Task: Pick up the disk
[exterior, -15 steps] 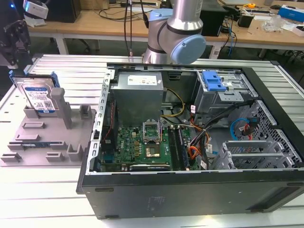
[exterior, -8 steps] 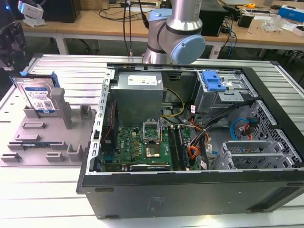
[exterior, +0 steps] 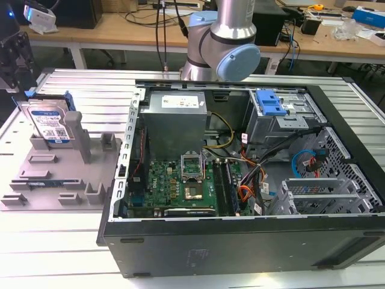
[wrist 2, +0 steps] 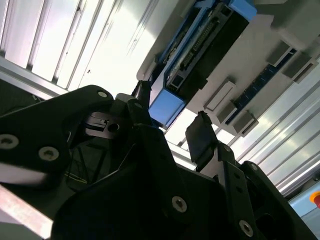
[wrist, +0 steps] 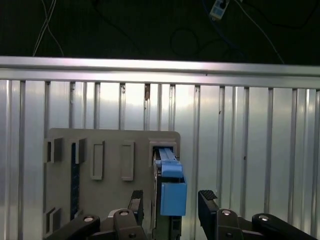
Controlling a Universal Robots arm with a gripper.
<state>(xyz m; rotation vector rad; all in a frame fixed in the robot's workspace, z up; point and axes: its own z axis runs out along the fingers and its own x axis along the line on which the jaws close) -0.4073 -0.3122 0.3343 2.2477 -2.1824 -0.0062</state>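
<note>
I need to lower my gripper's fingers before I close them on the disk, because they stop above the disk's blue end [exterior: 51, 97] and would miss it now.
The disk [exterior: 50, 122] stands on edge in the grey tray [exterior: 42, 180] at the exterior view's left, silver with a white-and-blue label and blue side rails. My gripper [exterior: 17, 75] hangs just above and behind it. In both wrist views the black fingers are spread open on either side of the disk's blue-railed end [wrist: 173, 192], with a gap showing on each side. One finger [wrist: 135, 200] is beside the tray's post and the other finger [wrist: 207, 198] is over the bare metal table. The same disk end [wrist 2: 172, 102] lies between the fingers of my gripper [wrist 2: 171, 114].
An open computer case [exterior: 240, 180] with a motherboard, cables and a bright blue bracket [exterior: 269, 103] takes up the middle and right. The arm's base [exterior: 222, 48] stands behind it. The tray has several upright posts [exterior: 77, 135]. Cluttered benches line the back.
</note>
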